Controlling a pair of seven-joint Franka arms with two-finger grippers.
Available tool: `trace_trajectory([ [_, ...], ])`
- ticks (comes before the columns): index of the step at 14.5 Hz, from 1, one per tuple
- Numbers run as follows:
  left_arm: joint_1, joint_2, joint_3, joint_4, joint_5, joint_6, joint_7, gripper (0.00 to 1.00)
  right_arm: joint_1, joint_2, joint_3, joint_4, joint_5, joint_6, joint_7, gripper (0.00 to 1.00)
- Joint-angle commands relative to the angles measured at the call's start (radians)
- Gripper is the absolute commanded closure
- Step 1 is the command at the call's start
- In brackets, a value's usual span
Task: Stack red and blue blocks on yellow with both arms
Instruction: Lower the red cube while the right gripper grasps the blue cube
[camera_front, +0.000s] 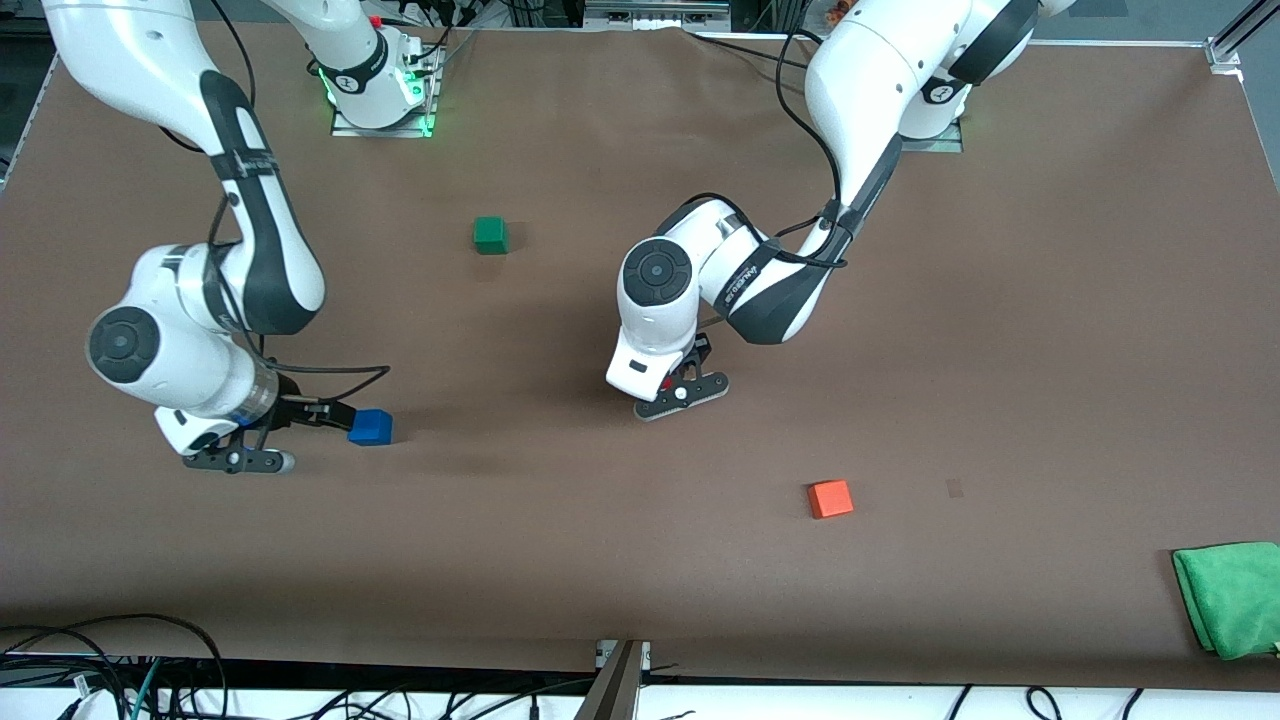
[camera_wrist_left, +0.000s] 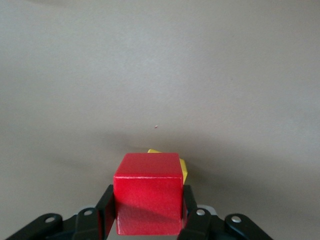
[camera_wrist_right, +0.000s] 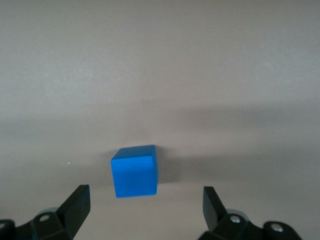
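Observation:
The robot is to stack the blue block on yellow with the red one, so its right gripper will next grab the blue block's (camera_front: 371, 427) opposite sides.
My left gripper (camera_wrist_left: 147, 202) is shut on the red block (camera_wrist_left: 148, 192), one finger on each side face. Only a corner of the yellow cube (camera_wrist_left: 184, 169) peeks out from under the red block, and I cannot tell whether the two touch. In the front view the left hand (camera_front: 680, 385) over the middle of the table hides both cubes. The blue block (camera_front: 371, 427) lies on the table toward the right arm's end. My right gripper (camera_wrist_right: 145, 205) is raised over the blue block (camera_wrist_right: 135, 171), open, with the block below its fingertips and nothing between them.
A green cube (camera_front: 490, 235) sits closer to the robots' bases. An orange cube (camera_front: 830, 498) lies nearer the front camera, toward the left arm's end. A folded green cloth (camera_front: 1230, 598) rests at the table's front corner there. Cables hang along the front edge.

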Motion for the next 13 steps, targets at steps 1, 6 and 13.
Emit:
trace_trajectory([
  [1,-0.006,-0.026,0.001,0.003,0.031,-0.044,-0.015,1.00,0.014,0.031,-0.001,-0.016,0.015,0.071,0.009,0.00],
  [6,-0.015,-0.044,-0.002,0.011,0.017,-0.078,-0.026,1.00,0.032,0.051,0.002,-0.095,0.015,0.210,0.009,0.01],
  [13,-0.055,-0.023,0.007,-0.005,0.034,-0.074,-0.047,1.00,0.048,0.079,0.002,-0.121,0.015,0.276,0.009,0.08],
])
